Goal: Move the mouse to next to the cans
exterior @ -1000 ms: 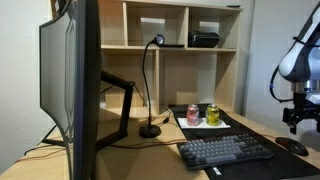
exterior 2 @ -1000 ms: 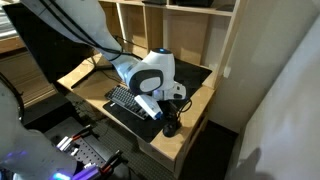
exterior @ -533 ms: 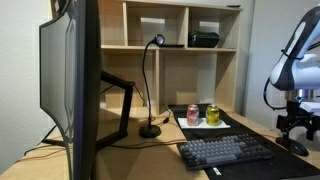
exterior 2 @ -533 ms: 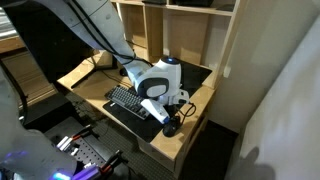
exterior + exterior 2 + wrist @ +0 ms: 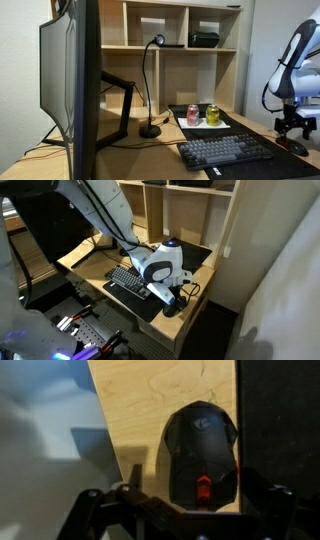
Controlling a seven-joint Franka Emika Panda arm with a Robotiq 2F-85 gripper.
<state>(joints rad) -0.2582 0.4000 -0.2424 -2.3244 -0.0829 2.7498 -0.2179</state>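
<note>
My gripper lowers before closing on the black mouse (image 5: 296,146). The mouse lies between my fingers, but they hang above the mouse in an exterior view.
The black mouse (image 5: 200,450) lies on bare wood right beside a dark mat, and fills the middle of the wrist view. My gripper (image 5: 197,495) is open, with one finger on each side of the mouse and a gap to it on both sides. In an exterior view the gripper (image 5: 293,125) hangs just above the mouse (image 5: 296,146) at the desk's right end. The pinkish-red can (image 5: 193,114) and yellow-green can (image 5: 213,115) stand side by side behind the keyboard. In the other exterior view the mouse shows just below the gripper (image 5: 172,302).
A dark grey keyboard (image 5: 228,151) lies between the mouse and the cans; it also shows in the other exterior view (image 5: 127,282). A gooseneck lamp (image 5: 150,128) and a large monitor (image 5: 70,90) stand to the left, and shelves (image 5: 180,45) stand behind. The desk edge is close to the mouse.
The arm has come down and shifted slightly toward the keyboard, bringing the open gripper low over the mouse. The mouse and cans have not moved.
</note>
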